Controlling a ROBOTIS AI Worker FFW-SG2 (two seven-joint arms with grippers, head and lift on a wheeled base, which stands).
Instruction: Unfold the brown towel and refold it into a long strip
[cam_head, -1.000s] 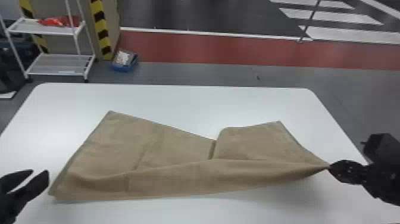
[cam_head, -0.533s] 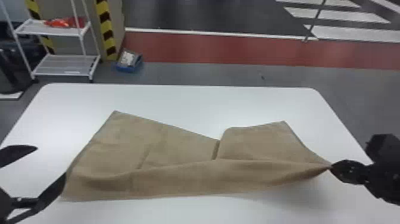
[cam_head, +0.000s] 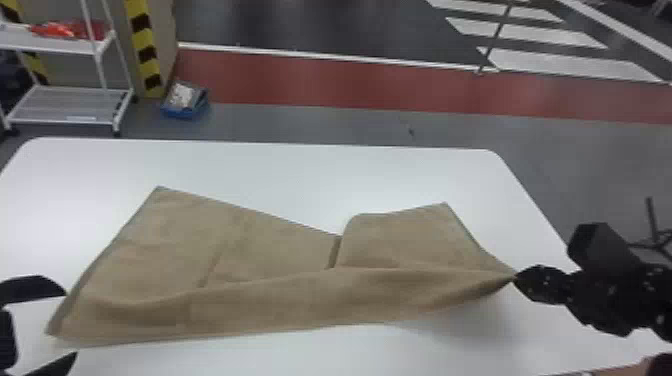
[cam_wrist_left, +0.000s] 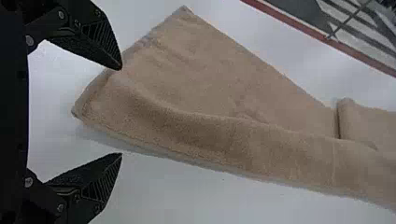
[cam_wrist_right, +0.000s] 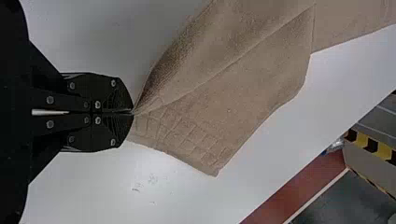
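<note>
The towel is spread loosely over the table. My left gripper will next pinch it by its free near corner (cam_head: 62, 325), where the folded edge (cam_head: 150, 305) stands up.
My left gripper (cam_head: 70, 325) is at the left end of the brown towel (cam_head: 280, 260), its fingers wide apart around the near left corner. In the left wrist view that gripper (cam_wrist_left: 121, 112) stands open, with the towel's corner (cam_wrist_left: 84, 109) between and beyond the tips, not pinched. At the towel's right end, my right gripper (cam_head: 517, 277) is closed on the near right corner, lifted a little off the table. The right wrist view shows the right gripper (cam_wrist_right: 133, 112) shut on gathered cloth. The near edge is folded over as a long flap (cam_head: 310, 300); a crosswise gap splits the far part.
The white table (cam_head: 280, 175) has bare surface beyond the towel and along its near side. Past it on the floor stand a white shelf cart (cam_head: 65, 107) and a blue box (cam_head: 185, 100).
My left gripper has opened wider and moved right, up to the towel's near left corner. The right gripper keeps its hold on the other corner, and the towel looks unchanged.
</note>
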